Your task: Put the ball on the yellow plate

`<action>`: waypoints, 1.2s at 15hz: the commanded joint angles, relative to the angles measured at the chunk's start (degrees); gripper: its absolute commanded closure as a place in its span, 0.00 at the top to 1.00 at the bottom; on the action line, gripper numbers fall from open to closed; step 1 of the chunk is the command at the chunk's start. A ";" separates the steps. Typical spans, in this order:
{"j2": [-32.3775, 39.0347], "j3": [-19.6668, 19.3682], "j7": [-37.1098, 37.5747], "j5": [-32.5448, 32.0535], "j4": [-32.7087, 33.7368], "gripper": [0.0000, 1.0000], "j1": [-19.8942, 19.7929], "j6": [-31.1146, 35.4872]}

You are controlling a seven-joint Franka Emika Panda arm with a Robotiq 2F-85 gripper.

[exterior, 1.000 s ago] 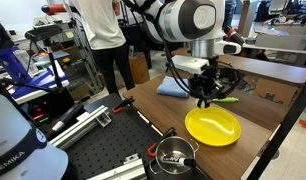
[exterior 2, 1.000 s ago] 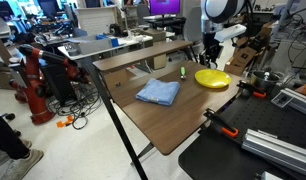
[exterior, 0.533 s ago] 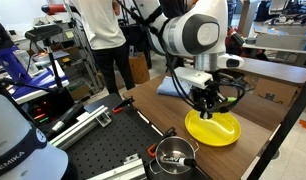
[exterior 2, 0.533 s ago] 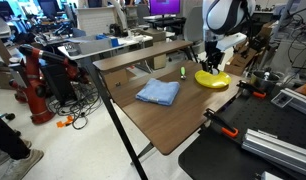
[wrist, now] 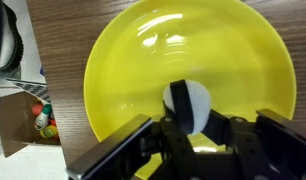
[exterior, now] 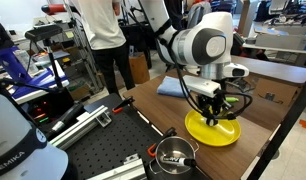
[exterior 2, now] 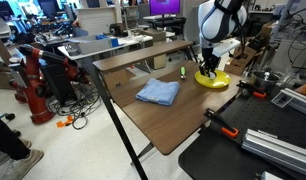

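The ball (wrist: 199,104) in my fingers reaches the yellow plate's middle (wrist: 175,68), so my gripper opens now. The ball would rest inside the plate's rim.
The yellow plate (wrist: 133,60) fills the wrist view and lies near the table's edge in both exterior views (exterior: 226,134) (exterior 2: 219,82). My gripper (wrist: 186,112) is shut on the ball (wrist: 199,104), small and white with a dark band, and holds it just above the plate's middle. In both exterior views the gripper (exterior: 212,114) (exterior 2: 209,72) hangs straight down over the plate. The ball shows white there between the fingers.
A blue cloth (exterior: 172,87) (exterior 2: 158,92) lies on the wooden table. A green object (exterior: 226,99) (exterior 2: 182,72) lies next to the plate. A metal pot with wire handles stands close beside the plate. A person (exterior: 103,40) stands behind the table.
The gripper has moved from beside the plate to over its middle and come down lower, still carrying the ball.
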 commanded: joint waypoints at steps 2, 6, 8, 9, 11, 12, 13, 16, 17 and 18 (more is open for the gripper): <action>1.87 -1.05 -0.82 -0.57 2.13 0.50 0.77 0.68; 1.22 -0.30 -2.05 0.01 1.86 0.78 0.08 0.46; 1.06 -0.27 -2.40 0.03 1.76 0.93 0.03 0.52; 1.04 -0.19 -2.65 0.08 1.78 0.98 -0.04 0.35; 0.90 -0.04 -3.17 0.14 1.65 1.00 -0.19 0.21; 0.73 0.04 -3.44 0.18 1.49 1.00 -0.28 0.22; 0.48 0.27 -3.97 0.33 1.29 1.00 -0.50 0.00; -1.12 0.77 -6.17 0.50 -0.28 1.00 -1.36 0.13; -1.95 0.86 -6.88 0.49 -1.10 1.00 -1.62 0.50; -3.42 1.10 -7.75 0.69 -2.37 1.00 -2.08 0.80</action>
